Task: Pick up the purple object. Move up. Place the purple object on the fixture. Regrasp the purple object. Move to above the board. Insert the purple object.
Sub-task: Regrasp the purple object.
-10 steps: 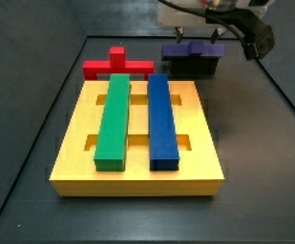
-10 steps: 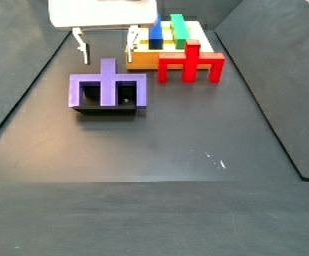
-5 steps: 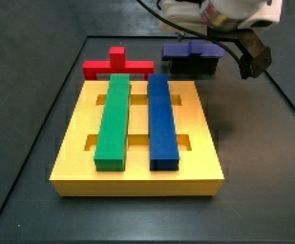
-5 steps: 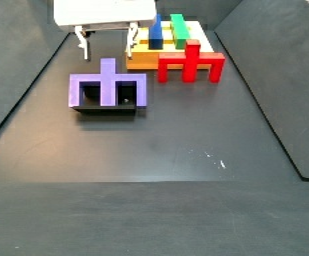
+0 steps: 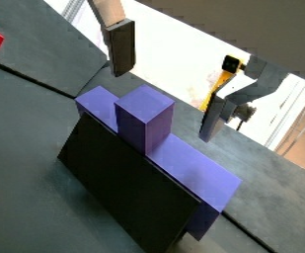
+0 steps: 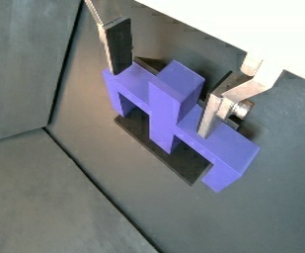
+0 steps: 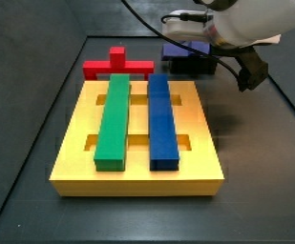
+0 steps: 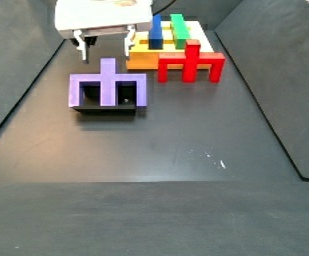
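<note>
The gripper should next grab the purple object by that raised stem (image 5: 144, 117), because the stem stands up between the open fingers, while the purple object's long bar lies across the top of the dark fixture.
The purple object (image 8: 107, 90) is a cross-shaped block with a raised stem. It rests on the dark fixture (image 8: 106, 110) and also shows in a side view (image 7: 188, 50). My gripper (image 8: 103, 40) is open and empty, just above and behind it. In both wrist views the fingers (image 5: 121, 47) (image 6: 119, 44) stand on either side of the stem (image 5: 144, 119) (image 6: 168, 99), apart from it. The gripper also shows in the wrist views (image 5: 170, 82) (image 6: 167, 81) and beside the fixture in a side view (image 7: 233, 59).
The yellow board (image 7: 136, 181) holds a green bar (image 7: 114, 119) and a blue bar (image 7: 161, 119). A red cross-shaped piece (image 7: 115, 65) lies on the floor between board and back wall, left of the fixture (image 7: 188, 69). The red piece also shows in a side view (image 8: 190, 65).
The arm has swung and tilted beside the fixture, and its dark finger sits lower in a side view. The gripper stays open and the purple object has not moved.
</note>
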